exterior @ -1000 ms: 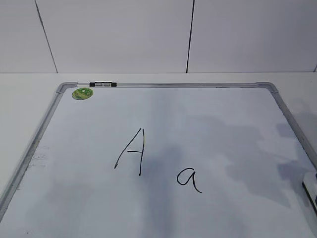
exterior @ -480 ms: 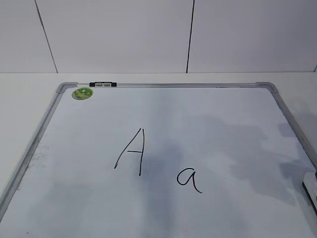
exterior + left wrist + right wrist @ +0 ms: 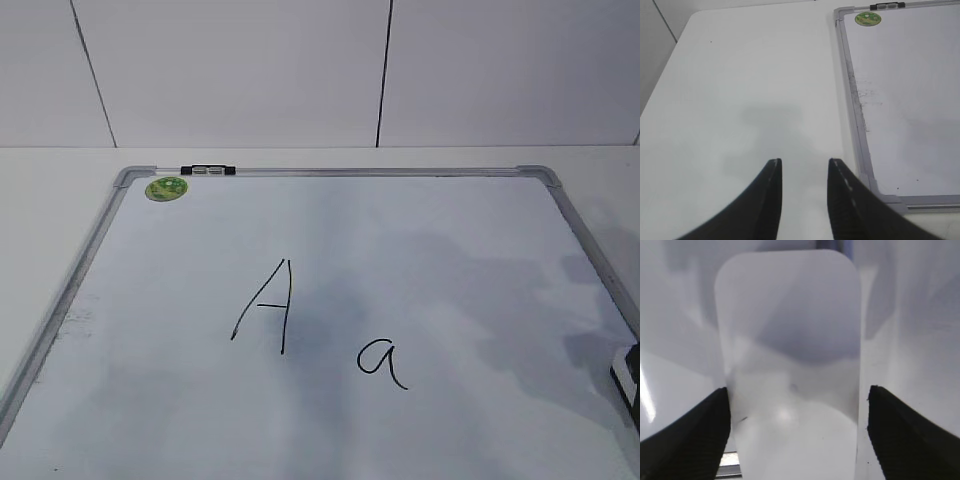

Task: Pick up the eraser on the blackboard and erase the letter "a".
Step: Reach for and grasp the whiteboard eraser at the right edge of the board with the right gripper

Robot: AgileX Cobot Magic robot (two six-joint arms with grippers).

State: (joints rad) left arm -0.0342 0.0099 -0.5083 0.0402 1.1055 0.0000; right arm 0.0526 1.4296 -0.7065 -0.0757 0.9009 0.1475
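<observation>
My right gripper next needs to grab the eraser [image 3: 628,388] by its long sides. It will then wipe away the letter "a".
The eraser [image 3: 790,340] is a white rounded block that fills the middle of the right wrist view. It lies on the whiteboard [image 3: 350,172] near its right frame, and in the exterior view only a sliver of the eraser [image 3: 628,388] shows at the right edge. My right gripper [image 3: 797,405] is open and straddles the eraser, with the left finger at its side and the right finger a little apart. The letter "a" [image 3: 380,362] sits right of the centre of the board. My left gripper [image 3: 804,165] is open and empty over the table, left of the board's frame [image 3: 850,90].
A capital "A" [image 3: 265,305] is written to the left of the small "a". A round green magnet [image 3: 166,188] sits in the far left corner of the board and also shows in the left wrist view [image 3: 868,19]. A black clip [image 3: 208,170] is on the far frame. A white wall stands behind.
At the right edge of the exterior view, the shadow has shifted and a dark shape has come down over the eraser, hiding more of its white top. The letters are unchanged.
</observation>
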